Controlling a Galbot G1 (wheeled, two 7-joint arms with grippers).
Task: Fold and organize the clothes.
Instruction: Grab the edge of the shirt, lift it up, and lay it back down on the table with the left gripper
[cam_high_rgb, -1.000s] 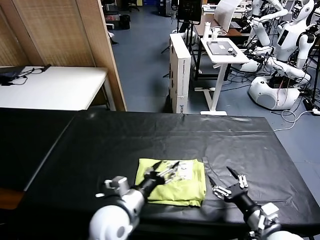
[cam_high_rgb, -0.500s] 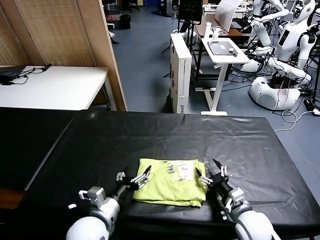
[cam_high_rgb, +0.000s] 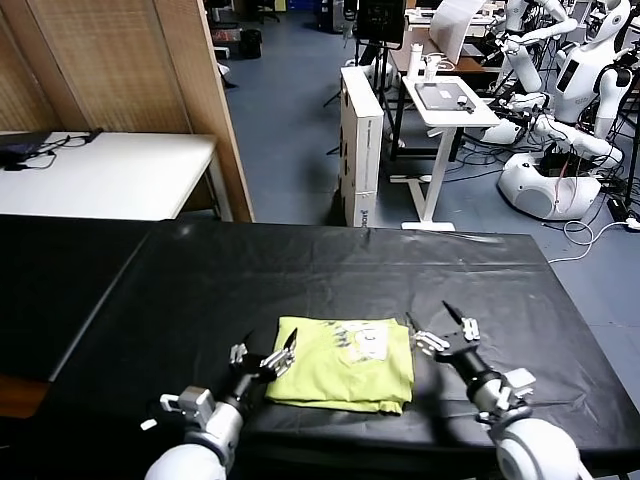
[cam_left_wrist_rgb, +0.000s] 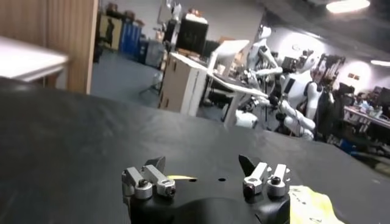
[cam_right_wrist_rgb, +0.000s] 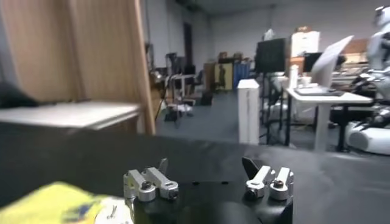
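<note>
Next, my left gripper needs to grab the T-shirt by its left edge (cam_high_rgb: 282, 375) to organize it.
The clothes are one lime yellow-green T-shirt (cam_high_rgb: 345, 365), folded into a compact rectangle with a faint whitish print on top, lying near the front edge of the black table (cam_high_rgb: 300, 270). My left gripper (cam_high_rgb: 270, 346) stands open at the shirt's left edge, a bit of that edge between its fingers. My right gripper (cam_high_rgb: 436, 326) is open too, a little off the shirt's right edge. In the left wrist view the open gripper (cam_left_wrist_rgb: 201, 164) hovers over black cloth, with the shirt (cam_left_wrist_rgb: 311, 206) to one side. The right wrist view has its open gripper (cam_right_wrist_rgb: 206, 165) and the shirt (cam_right_wrist_rgb: 55, 201) at a corner.
A white table (cam_high_rgb: 110, 175) and a wooden partition (cam_high_rgb: 130, 70) stand at the back left. Beyond the black table's far edge are a cardboard box (cam_high_rgb: 360, 140), a white desk (cam_high_rgb: 447, 100) and other robots (cam_high_rgb: 560, 120).
The left gripper has pulled back off the shirt to its left edge. The right gripper has shifted a little forward, toward the table's far edge. The shirt lies still.
</note>
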